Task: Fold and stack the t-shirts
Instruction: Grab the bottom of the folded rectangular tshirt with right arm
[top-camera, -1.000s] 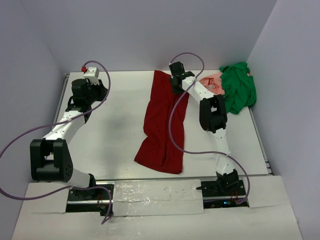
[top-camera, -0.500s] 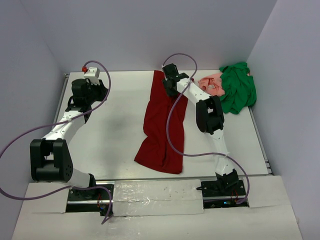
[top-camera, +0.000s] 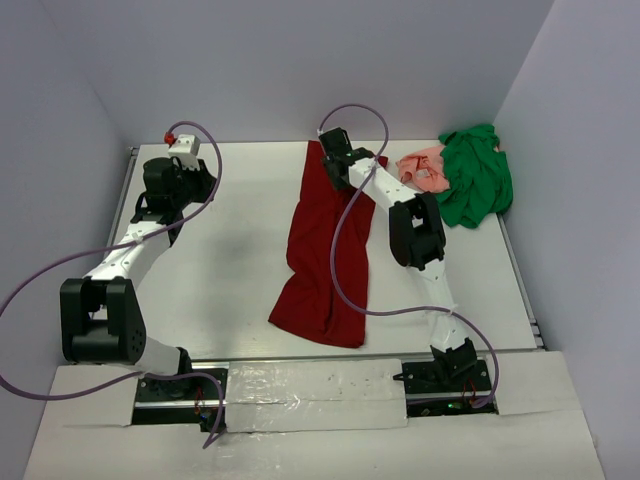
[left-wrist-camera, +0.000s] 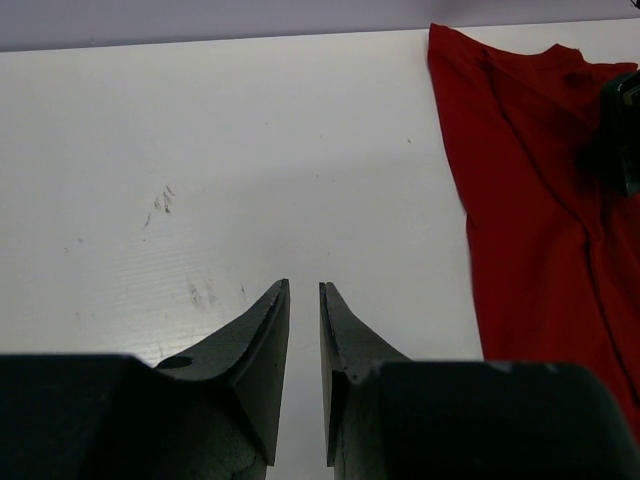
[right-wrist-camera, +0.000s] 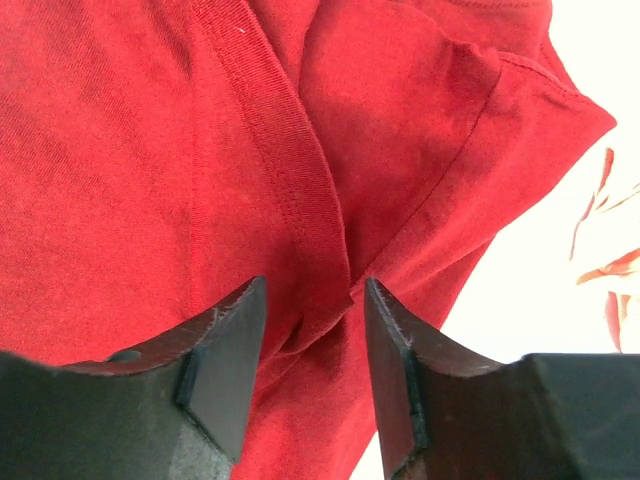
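The raised end of the maroon t-shirt's stitched hem lies between my open fingers, so my right gripper should close. Closing now would hold the hem.
The maroon t-shirt (top-camera: 328, 245) lies folded into a long strip down the middle of the table; it also shows in the left wrist view (left-wrist-camera: 545, 190). My right gripper (top-camera: 336, 163) is over its far end. In the right wrist view it (right-wrist-camera: 310, 285) is open, its jaws on either side of the stitched hem of the maroon cloth (right-wrist-camera: 110, 170). The green t-shirt (top-camera: 476, 178) and the salmon-pink one (top-camera: 424, 168) lie bunched at the far right. My left gripper (top-camera: 180, 186) (left-wrist-camera: 305, 285) is slightly open and empty above bare table at the far left.
The white table (top-camera: 230, 250) is walled by grey panels at the back and sides. The right arm's purple cable (top-camera: 340, 260) hangs across the maroon shirt. A strip of pink cloth (right-wrist-camera: 600, 240) shows at the right of the right wrist view.
My right gripper has moved slightly left over the far end of the maroon shirt. The left arm has not moved.
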